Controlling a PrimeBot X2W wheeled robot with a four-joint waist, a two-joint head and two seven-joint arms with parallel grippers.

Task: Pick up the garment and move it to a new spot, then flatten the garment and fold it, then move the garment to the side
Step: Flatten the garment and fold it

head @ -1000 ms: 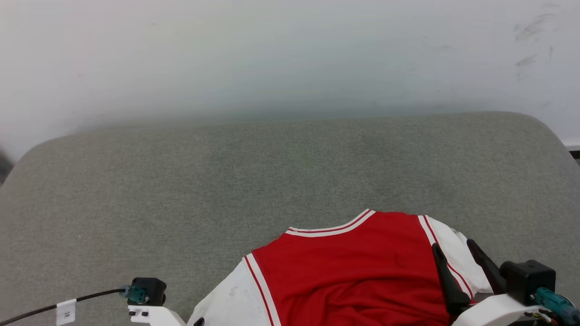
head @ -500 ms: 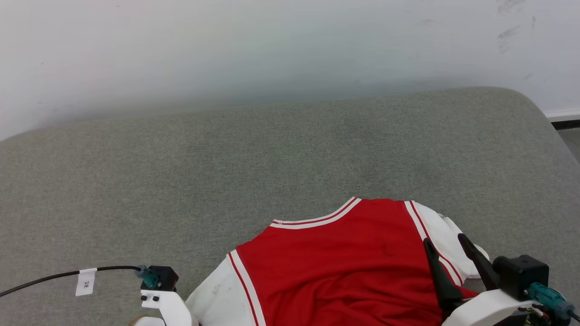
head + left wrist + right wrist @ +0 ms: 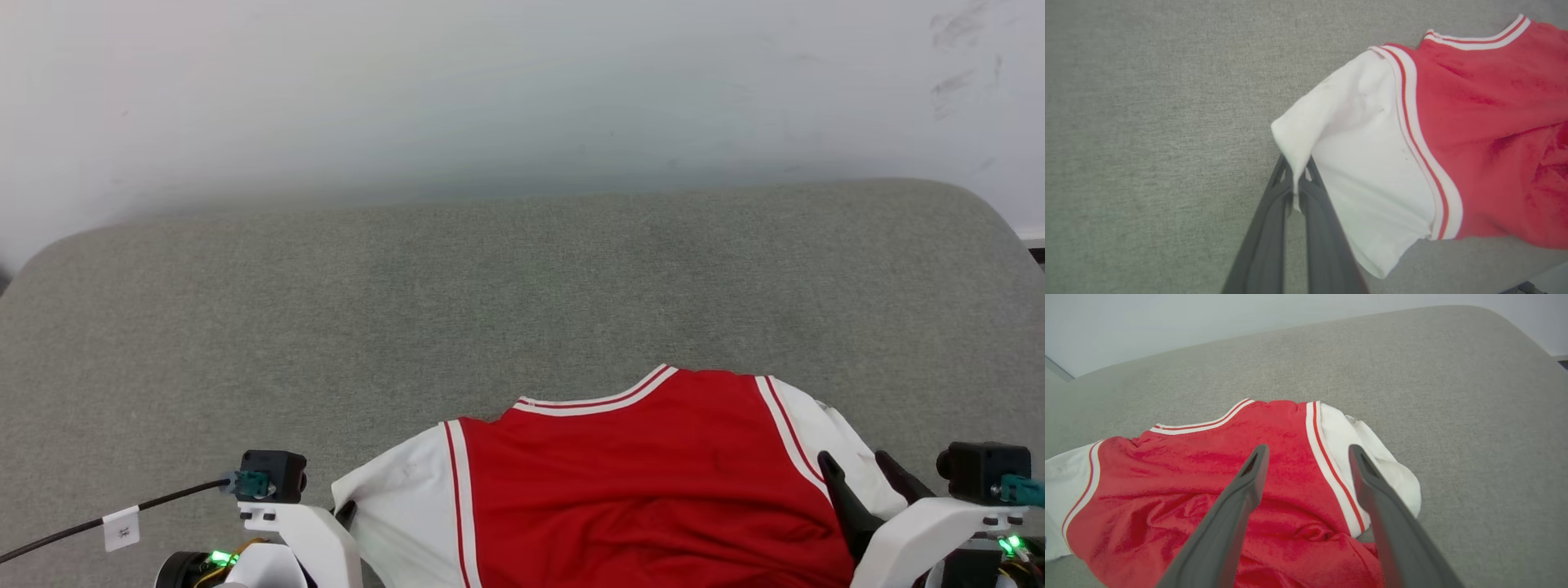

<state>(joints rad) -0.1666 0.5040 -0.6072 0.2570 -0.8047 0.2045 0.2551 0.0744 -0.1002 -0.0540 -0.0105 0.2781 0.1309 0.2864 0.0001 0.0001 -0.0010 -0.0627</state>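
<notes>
The garment's sleeve tip is bunched up, and its red chest (image 3: pixel 627 456) lies wrinkled. My right gripper will pinch that bunched sleeve tip (image 3: pixel 882 496) next, as it is bunched up.
The garment (image 3: pixel 637 482), red with white sleeves and red-white striped trim, lies rumpled at the near edge of a grey cloth surface (image 3: pixel 522 286), neckline pointing away from me. In the left wrist view my left gripper (image 3: pixel 1295 165) is shut on the outer edge of the garment's (image 3: pixel 1494 102) white left sleeve, and the cloth is pinched into a ridge between the fingers. A dark tip of that gripper (image 3: pixel 347 514) peeks out beside the sleeve in the head view. My right gripper (image 3: pixel 1308 451) hangs open over the striped seam of the right shoulder of the garment (image 3: pixel 1208 477), fingers apart and holding nothing.
The grey surface has rounded far corners and ends at a white wall (image 3: pixel 490 82). A black cable with a white tag (image 3: pixel 122 523) runs off the left wrist toward the lower left. Bare grey cloth stretches beyond and to the left of the garment.
My left gripper has shut on the white sleeve, and the sleeve now spreads further left. The right gripper has drawn back toward the lower right, still open. The head camera shifted between frames.
</notes>
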